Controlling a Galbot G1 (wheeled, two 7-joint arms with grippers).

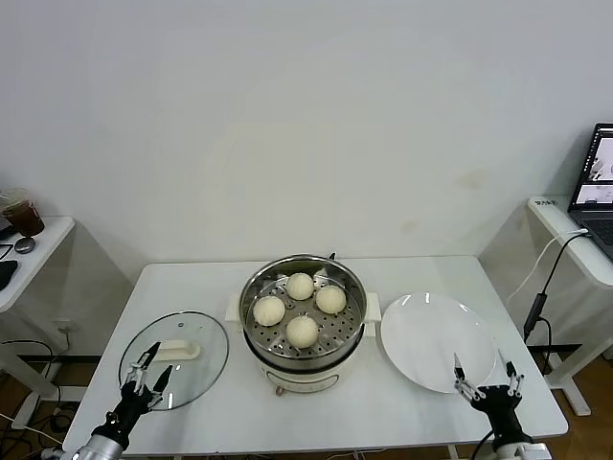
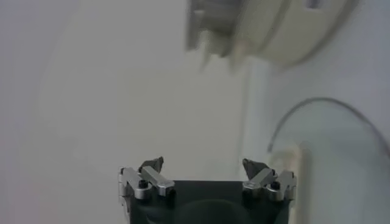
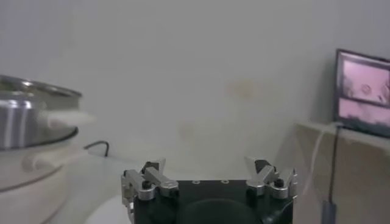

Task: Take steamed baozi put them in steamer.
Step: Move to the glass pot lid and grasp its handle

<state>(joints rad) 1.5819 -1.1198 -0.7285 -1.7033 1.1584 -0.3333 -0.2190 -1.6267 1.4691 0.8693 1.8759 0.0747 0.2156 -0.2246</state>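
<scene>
Next, my left gripper grabs the lid by its raised white handle (image 1: 176, 350), since the glass spreads wide and flat on the tabletop.
Several pale round baozi (image 1: 302, 331) lie on the perforated tray inside the shiny steel steamer (image 1: 259, 351) on its cream base, in the middle of the table. My left gripper (image 1: 148, 370) is open and empty, low at the front left, over the near edge of the glass lid. My right gripper (image 1: 487, 376) is open and empty, low at the front right, at the near edge of the white plate. The steamer's side shows in the right wrist view (image 3: 24, 125) and its base in the left wrist view (image 2: 268, 30).
A round glass lid with a white handle (image 1: 175, 356) lies left of the steamer. A flat white plate (image 1: 431, 335) lies to its right, bare. A side table with a laptop (image 1: 599, 182) stands at the right, another side table at the left.
</scene>
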